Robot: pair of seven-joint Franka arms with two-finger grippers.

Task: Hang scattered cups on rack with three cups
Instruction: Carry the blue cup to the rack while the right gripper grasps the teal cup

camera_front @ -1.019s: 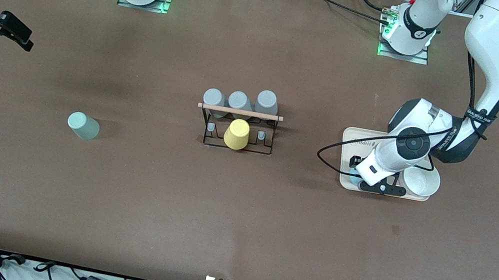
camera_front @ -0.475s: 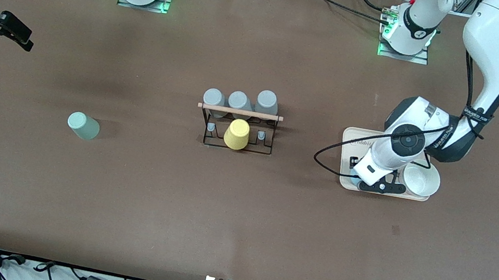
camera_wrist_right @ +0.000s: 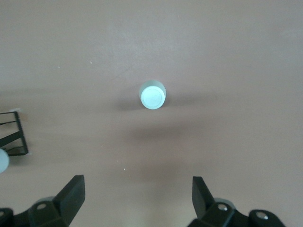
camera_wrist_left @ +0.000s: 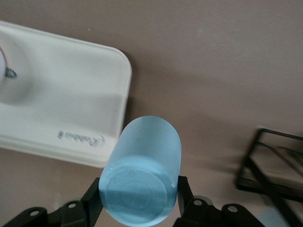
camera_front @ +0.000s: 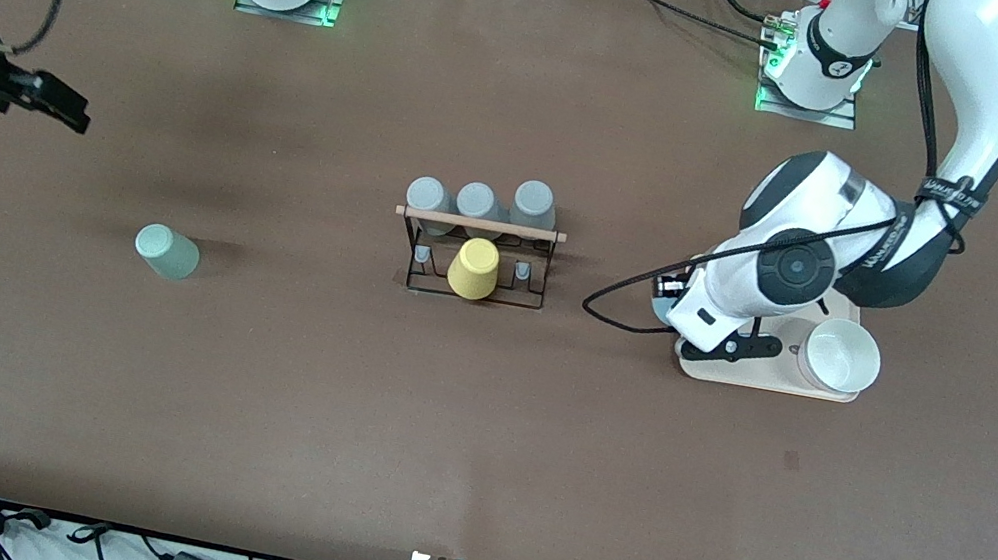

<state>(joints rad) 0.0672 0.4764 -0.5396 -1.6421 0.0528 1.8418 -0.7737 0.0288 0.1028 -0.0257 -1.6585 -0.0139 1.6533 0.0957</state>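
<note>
I need to hang the mint green cup on the rack, so my right gripper should grab the cup by its closed base end.
The light blue cup is clamped between the fingers of my left gripper. In the front view that gripper holds the cup in the air over the tray's edge on the rack's side, and only a sliver of the cup shows. The mint green cup stands upside down on the table toward the right arm's end; it also shows in the right wrist view. My right gripper is open and empty, up in the air at that end. The black wire rack with a wooden rod stands mid-table.
Three grey cups and a yellow cup hang on the rack. The beige tray holds a white bowl. The tray and a rack corner show in the left wrist view.
My left gripper has lifted the blue cup off the tray and moved it toward the rack. My right arm has shifted a little toward the mint cup.
</note>
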